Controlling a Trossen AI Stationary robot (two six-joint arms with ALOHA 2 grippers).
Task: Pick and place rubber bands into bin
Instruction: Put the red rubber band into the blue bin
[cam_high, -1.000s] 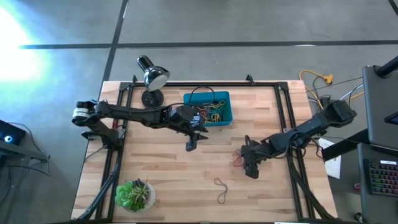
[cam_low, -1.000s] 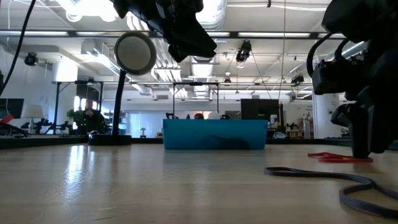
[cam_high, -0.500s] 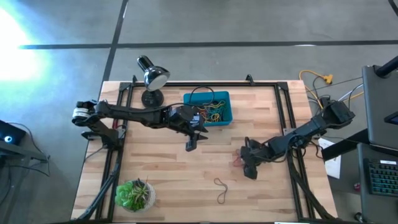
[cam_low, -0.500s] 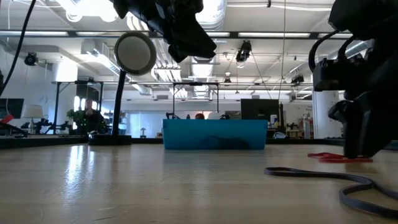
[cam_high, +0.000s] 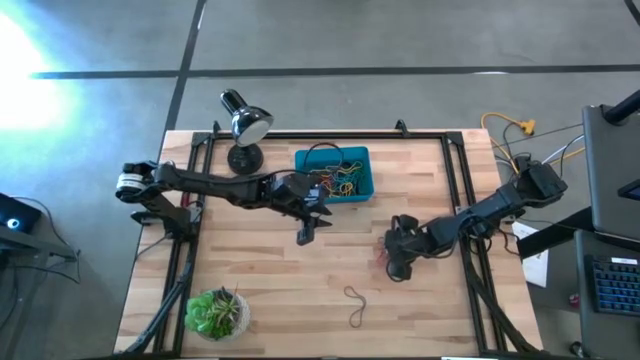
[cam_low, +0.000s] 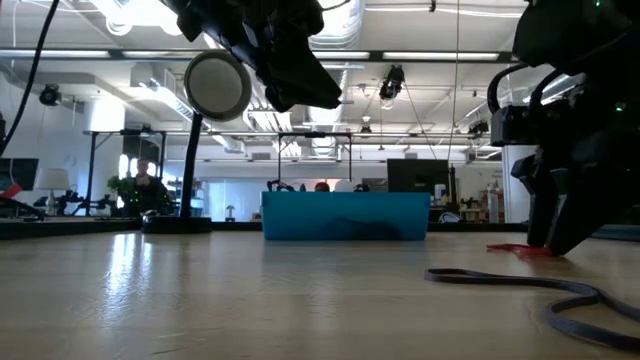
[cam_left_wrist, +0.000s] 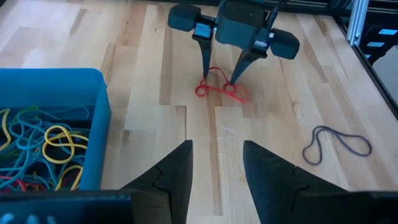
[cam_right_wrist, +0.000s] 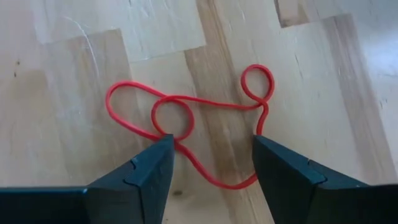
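Observation:
I next need to grab the red rubber band by its looped strand (cam_right_wrist: 208, 171) with my right gripper, so that I can get it into the teal bin.
A red rubber band (cam_right_wrist: 211, 101) lies twisted into loops on the wooden table, right of centre (cam_high: 381, 255). My right gripper (cam_right_wrist: 211, 142) is open and points steeply down. Its fingertips stand at table level on either side of the band's near part (cam_left_wrist: 219, 79). A dark rubber band (cam_high: 356, 303) lies flat nearer the front edge. The teal bin (cam_high: 333, 153) at the far middle holds several coloured rubber bands (cam_left_wrist: 43, 143). My left gripper (cam_high: 305, 237) hangs open with nothing between its fingers, above the table just in front of the bin. My right gripper comes at the red band from above, one fingertip (cam_right_wrist: 163, 144) by a small loop and the other (cam_right_wrist: 260, 143) by the strand running down from the far loop. Whether the fingertips touch the band, I cannot tell. The band lies flat on the table.
A desk lamp (cam_high: 245, 125) stands at the far left beside the bin. A potted plant (cam_high: 215, 312) sits at the near left corner. Black frame rails (cam_high: 455, 170) run along the table's sides and far edge. Bare wood lies between the two bands and the bin.
My right gripper has tipped more steeply downward and rolled about its wrist, and its fingertips have come down around the red band. The band has been pushed together and has shifted a little to the left.

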